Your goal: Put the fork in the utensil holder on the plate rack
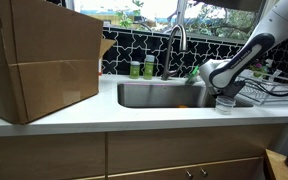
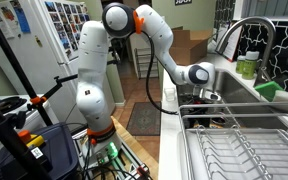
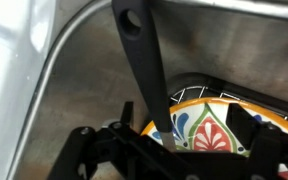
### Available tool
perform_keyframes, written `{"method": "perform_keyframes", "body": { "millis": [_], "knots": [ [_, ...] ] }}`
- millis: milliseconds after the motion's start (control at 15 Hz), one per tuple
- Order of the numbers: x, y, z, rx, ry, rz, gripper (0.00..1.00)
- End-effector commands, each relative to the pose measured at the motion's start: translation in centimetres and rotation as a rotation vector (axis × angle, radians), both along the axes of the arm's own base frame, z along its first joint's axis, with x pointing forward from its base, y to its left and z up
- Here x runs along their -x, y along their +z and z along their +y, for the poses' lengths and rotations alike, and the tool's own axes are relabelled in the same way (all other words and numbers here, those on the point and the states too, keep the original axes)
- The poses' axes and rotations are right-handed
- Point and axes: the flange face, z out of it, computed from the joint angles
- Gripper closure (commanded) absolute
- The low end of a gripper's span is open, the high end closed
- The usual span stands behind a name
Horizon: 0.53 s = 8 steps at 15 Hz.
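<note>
The dark-handled fork slants between my open fingers where handle meets neck (image 3: pixel 164 129). My gripper should close now, because it would hold the fork.
In the wrist view a fork (image 3: pixel 144 60) with a black handle, a hole at its end, slants up from a colourful patterned plate (image 3: pixel 209 125) in the steel sink. Its metal neck runs down between my gripper's fingers (image 3: pixel 184 125), close to the left one. The fingers stand apart, with the plate showing between them. The fork's tines are hidden behind the gripper body. In both exterior views the gripper (image 1: pixel 210 78) (image 2: pixel 197 76) hangs over the sink's end beside the silver wire plate rack (image 2: pixel 234 150) (image 1: pixel 276 92). I cannot pick out the utensil holder.
The sink (image 1: pixel 159 95) has a curved tap (image 1: pixel 176 40) behind it and green bottles (image 1: pixel 142 68). A large cardboard box (image 1: pixel 39 60) stands on the counter. A small clear cup (image 1: pixel 224 102) sits at the counter edge below the arm.
</note>
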Motion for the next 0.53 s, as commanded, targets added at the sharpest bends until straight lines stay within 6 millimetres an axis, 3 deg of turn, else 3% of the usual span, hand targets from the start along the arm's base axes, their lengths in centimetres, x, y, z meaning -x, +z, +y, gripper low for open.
{"method": "perform_keyframes", "body": {
  "millis": [0,67,467],
  "knots": [
    [-0.12,-1.15,-0.52,0.040,0.009,0.029,0.17],
    [-0.12,-1.36,-0.51,0.040,0.010,0.034,0.29],
    [-0.10,-1.74,-0.69,0.034,-0.009,0.039,0.75]
  ]
}}
